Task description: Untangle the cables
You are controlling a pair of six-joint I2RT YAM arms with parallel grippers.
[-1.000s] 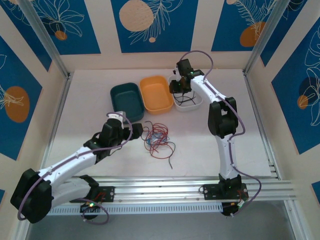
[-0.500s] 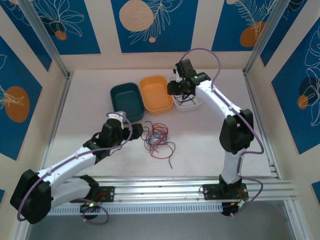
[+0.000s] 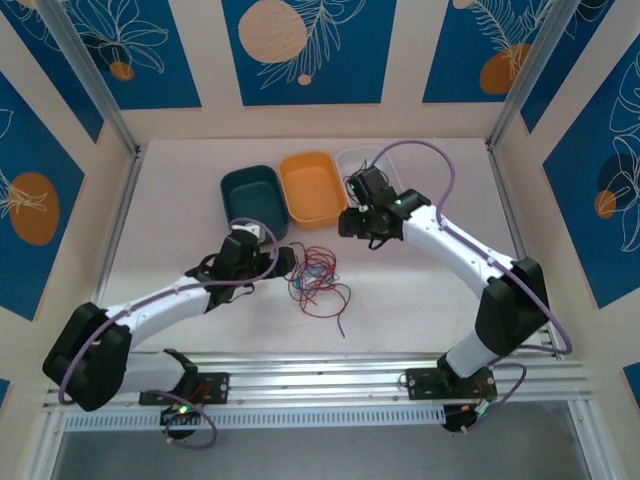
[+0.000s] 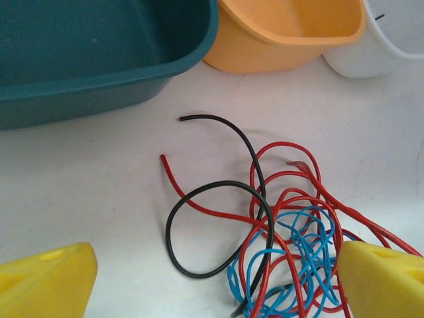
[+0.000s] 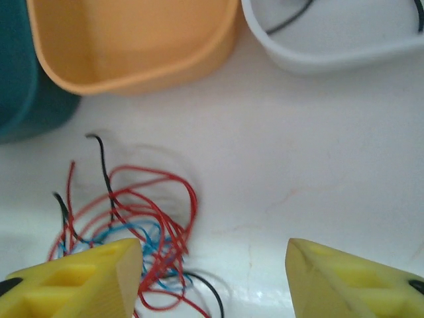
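The black cable's loop (image 4: 187,269) beside the tangle is the part my left gripper will grip next to untangle the cables. The black cable's end stays free for my right gripper.
The cables (image 3: 318,283) lie in a loose tangle of red, blue and black loops on the white table, near the middle. My left gripper (image 3: 283,261) sits just left of the tangle, open. In the left wrist view the cables (image 4: 285,232) spread between the yellow fingers (image 4: 46,281) of that open gripper (image 4: 215,285), a black loop nearest. My right gripper (image 3: 357,226) hovers behind and to the right of the tangle, open. The right wrist view shows the cables (image 5: 132,215) by the left side of that gripper (image 5: 215,281), nothing held.
Three bins stand in a row behind the cables: teal (image 3: 250,200), orange (image 3: 313,187) and white (image 3: 352,158). The white bin (image 5: 331,46) holds a black wire (image 5: 288,20). Metal rails run along the near table edge (image 3: 330,375).
My right arm has swung from over the white bin toward the near side, ending beside the cable tangle. My left gripper has shifted slightly closer to the tangle.
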